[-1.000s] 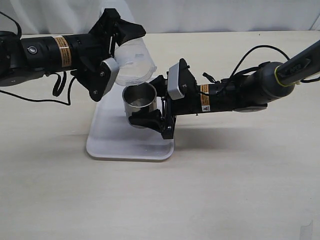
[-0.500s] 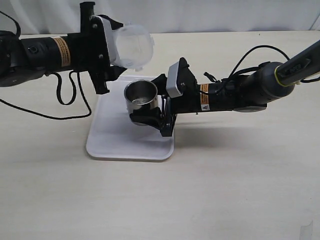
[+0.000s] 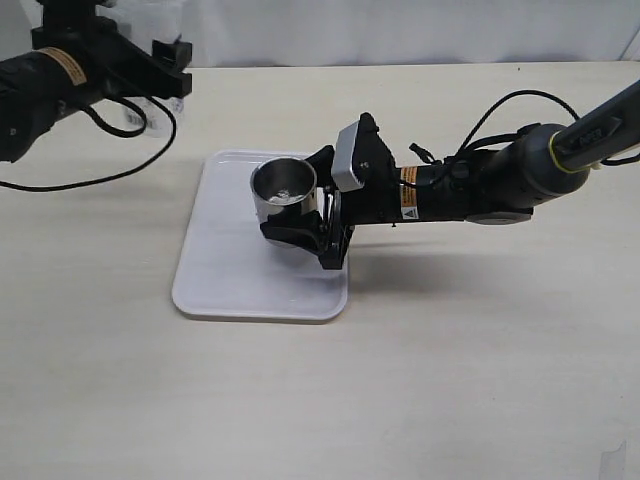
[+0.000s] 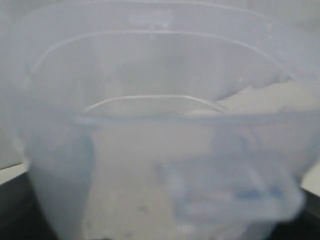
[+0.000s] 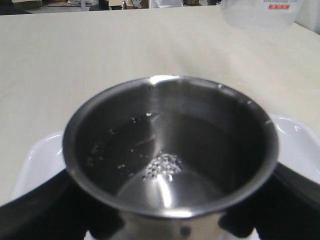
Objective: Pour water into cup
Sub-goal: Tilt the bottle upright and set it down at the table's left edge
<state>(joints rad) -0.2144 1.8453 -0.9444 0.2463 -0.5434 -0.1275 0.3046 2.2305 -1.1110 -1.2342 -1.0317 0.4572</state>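
The robot's left gripper should keep holding the container, since the plastic container's base hangs above the pale table at the far back. It should first lower about 10 cm and move about 11 cm toward the table's left edge, then let go.
My right gripper is shut on the cup, a short shiny steel cylinder held upright just above the white tray. In the right wrist view the cup holds a little clear water with small bubbles, and a black finger stands on either side of it. My left gripper is at the far back left, shut on a translucent plastic container held about upright. That container fills the left wrist view and the black jaws show at both lower corners.
The tray lies on a pale table. A black cable trails from the left arm across the table at the left. The container with its label shows beyond the cup in the right wrist view.
The left arm has swung the container up from its tilt over the cup and carried it to the far back left. The right gripper and the cup have stayed put.
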